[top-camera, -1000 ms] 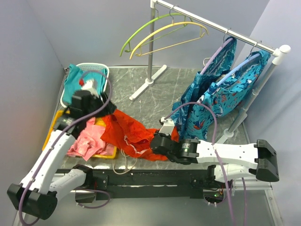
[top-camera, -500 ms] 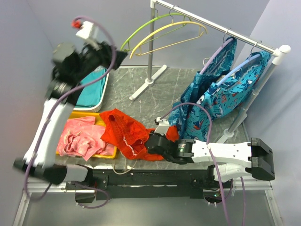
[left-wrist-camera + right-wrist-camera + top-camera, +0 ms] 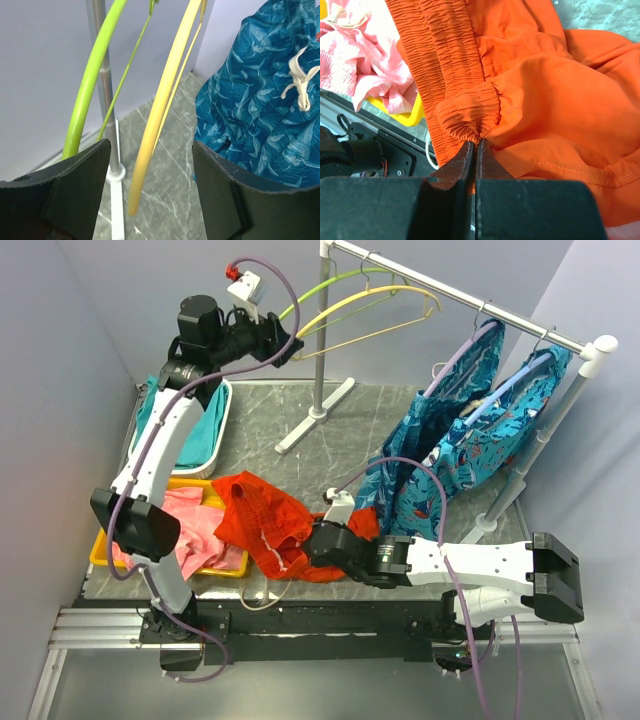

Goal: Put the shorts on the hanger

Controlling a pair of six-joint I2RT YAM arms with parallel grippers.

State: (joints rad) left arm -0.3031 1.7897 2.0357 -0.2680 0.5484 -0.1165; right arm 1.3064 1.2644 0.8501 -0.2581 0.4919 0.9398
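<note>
The yellow hanger (image 3: 352,303) needs to be grabbed by one arm's end (image 3: 302,332) with my left gripper. The opposite end of the hanger then stays free to go into the shorts' waistband.
The red-orange shorts (image 3: 265,520) lie crumpled on the table's near side, with a pale drawstring trailing over the front edge. My right gripper (image 3: 320,538) is shut on a bunched fold of their elastic waistband (image 3: 467,112), its tips (image 3: 476,145) pinching the cloth. The yellow hanger (image 3: 352,303) hangs on the rack rail. My left gripper (image 3: 287,346) is raised to the hanger's left end. It is open, and the yellow arm (image 3: 162,100) passes between its fingers (image 3: 90,175) without touching either.
A lime-green hanger (image 3: 318,288) hangs just behind the yellow one and close to my left finger (image 3: 92,75). The rack pole (image 3: 321,340) stands beside it. Teal patterned garments (image 3: 460,430) hang at right. Pink cloth (image 3: 190,518) lies on a yellow tray (image 3: 228,569). A white basket (image 3: 218,430) is at back left.
My left arm has swung up from the tray and across to the yellow hanger's left end. My right gripper stays shut on the shorts, shifted slightly left.
</note>
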